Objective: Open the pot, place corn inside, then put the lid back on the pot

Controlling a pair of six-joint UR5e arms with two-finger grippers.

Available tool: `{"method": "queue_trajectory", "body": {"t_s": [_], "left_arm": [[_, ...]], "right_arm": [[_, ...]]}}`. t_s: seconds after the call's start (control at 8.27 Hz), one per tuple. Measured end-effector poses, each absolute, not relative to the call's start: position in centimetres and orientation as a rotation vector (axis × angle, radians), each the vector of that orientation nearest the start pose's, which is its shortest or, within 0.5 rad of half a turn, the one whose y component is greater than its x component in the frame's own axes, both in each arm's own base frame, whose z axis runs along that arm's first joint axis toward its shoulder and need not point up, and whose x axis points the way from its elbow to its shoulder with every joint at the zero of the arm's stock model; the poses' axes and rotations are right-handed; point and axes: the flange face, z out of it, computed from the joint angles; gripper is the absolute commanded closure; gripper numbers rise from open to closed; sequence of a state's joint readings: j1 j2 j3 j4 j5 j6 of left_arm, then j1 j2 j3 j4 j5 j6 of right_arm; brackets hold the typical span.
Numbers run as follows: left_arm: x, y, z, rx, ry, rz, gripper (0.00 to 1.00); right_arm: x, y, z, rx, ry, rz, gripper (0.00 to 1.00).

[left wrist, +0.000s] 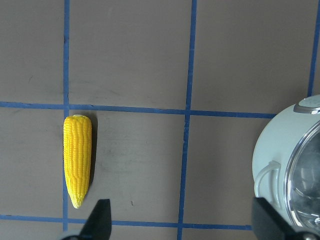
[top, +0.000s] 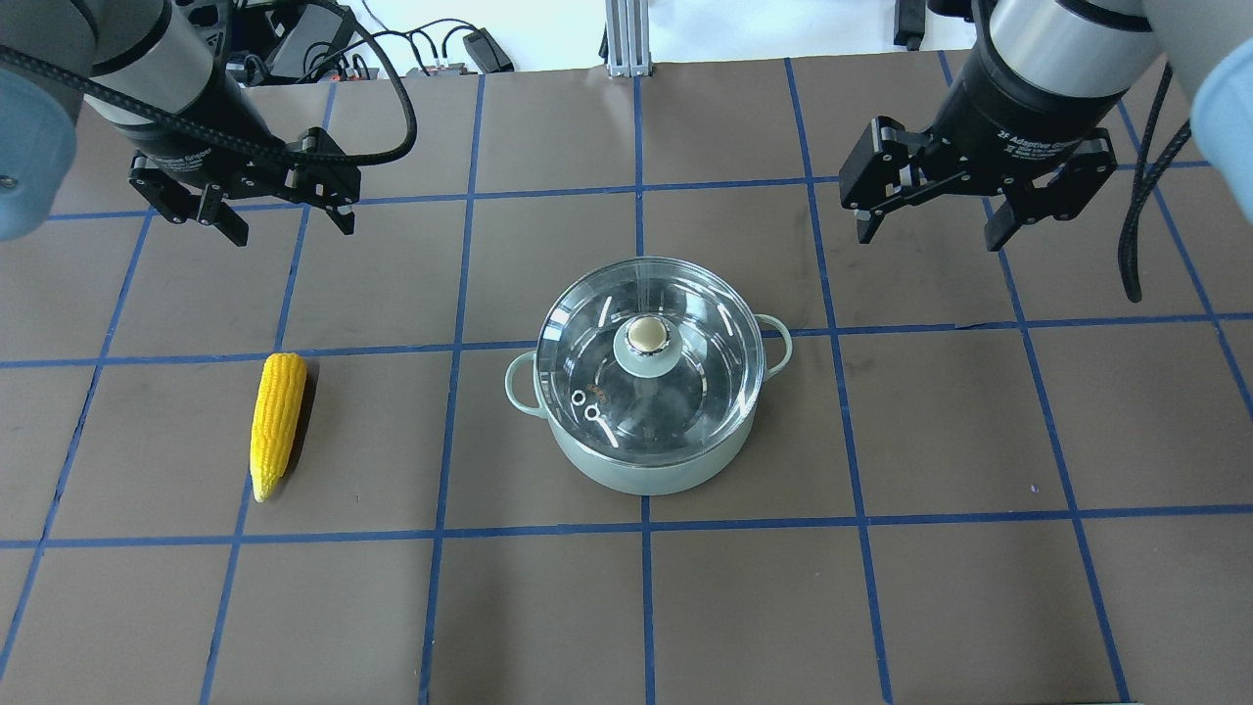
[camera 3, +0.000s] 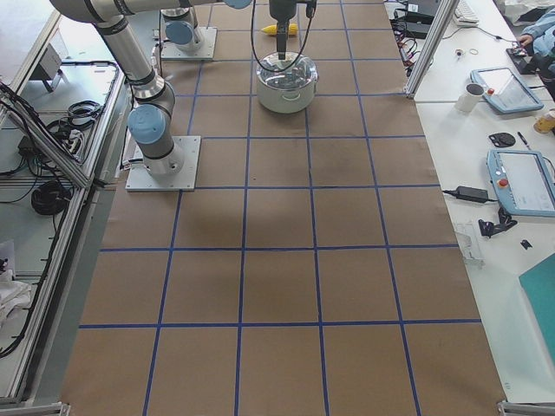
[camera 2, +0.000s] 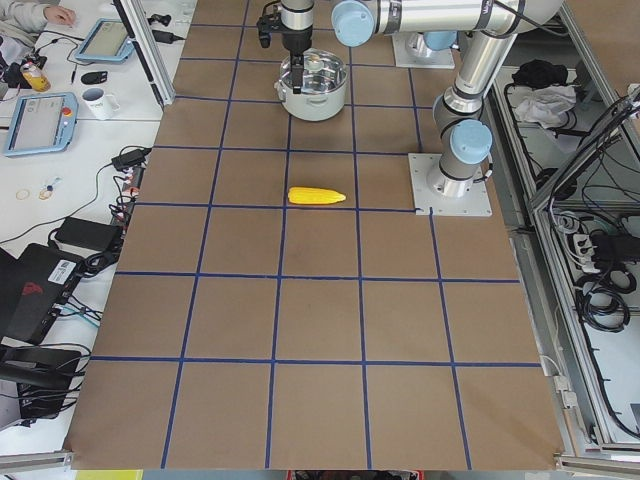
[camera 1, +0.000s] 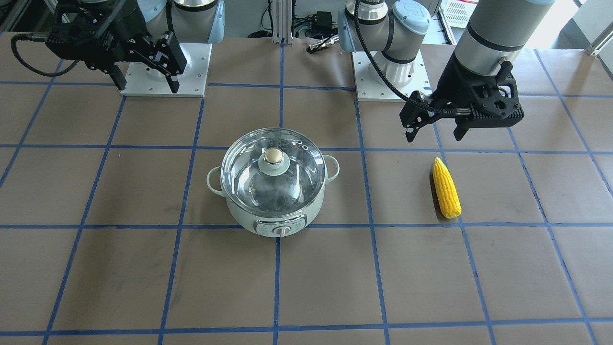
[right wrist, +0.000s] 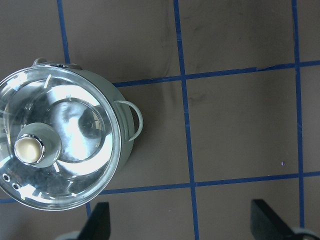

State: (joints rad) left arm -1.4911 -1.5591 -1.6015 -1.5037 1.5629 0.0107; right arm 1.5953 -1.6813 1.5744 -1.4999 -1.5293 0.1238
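Note:
My right gripper grips the glass lid by its beige knob (camera 1: 273, 155) next, to open the pot (camera 1: 275, 218) for the corn.
The pale mint-green pot (camera 1: 275, 218) stands mid-table with the clear glass lid (camera 1: 249, 167) on it, beige knob up. It also shows in the overhead view (top: 646, 470) with the lid (top: 685, 382). The yellow corn (top: 274, 423) lies flat on the table, well to the pot's left, apart from it; it also shows in the front-facing view (camera 1: 446, 188) and the left wrist view (left wrist: 77, 160). My left gripper (top: 292, 227) hangs open and empty above the table, behind the corn. My right gripper (top: 930, 238) hangs open and empty behind and to the right of the pot.
The two arm base plates (camera 1: 165, 72) (camera 1: 390, 81) sit at the robot's edge of the table, with cables behind them. The brown table (top: 881, 607) carries a blue tape grid. Operators' desks with tablets (camera 3: 520, 178) flank the far side.

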Motion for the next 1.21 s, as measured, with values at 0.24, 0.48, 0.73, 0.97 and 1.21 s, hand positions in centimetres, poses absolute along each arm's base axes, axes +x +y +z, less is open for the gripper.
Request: {"method": "queue_trajectory", "body": {"t_s": [0.24,0.48,0.73,0.97,1.21], "left_arm": [[-9.5,-50.0,48.6,-0.108,3.145,-0.076,0.00],[-9.2,-50.0,48.6,-0.107,3.144,-0.075,0.00],[-8.5,-50.7,47.9,-0.052,3.141,-0.068,0.00],[-4.7,-53.0,45.2,-0.066,3.135,-0.002,0.00],[-0.1,-55.5,41.4,-0.071,3.140,0.064,0.00]], "right_arm": [[14.9,-44.2,53.1,0.150,3.091,-0.048,0.00],[15.0,-44.2,53.0,0.149,3.090,-0.045,0.00],[15.0,-44.2,53.0,0.149,3.090,-0.041,0.00],[15.1,-44.8,52.5,0.162,3.081,-0.030,0.00],[16.0,-46.6,51.4,0.222,3.068,-0.022,0.00]]}}
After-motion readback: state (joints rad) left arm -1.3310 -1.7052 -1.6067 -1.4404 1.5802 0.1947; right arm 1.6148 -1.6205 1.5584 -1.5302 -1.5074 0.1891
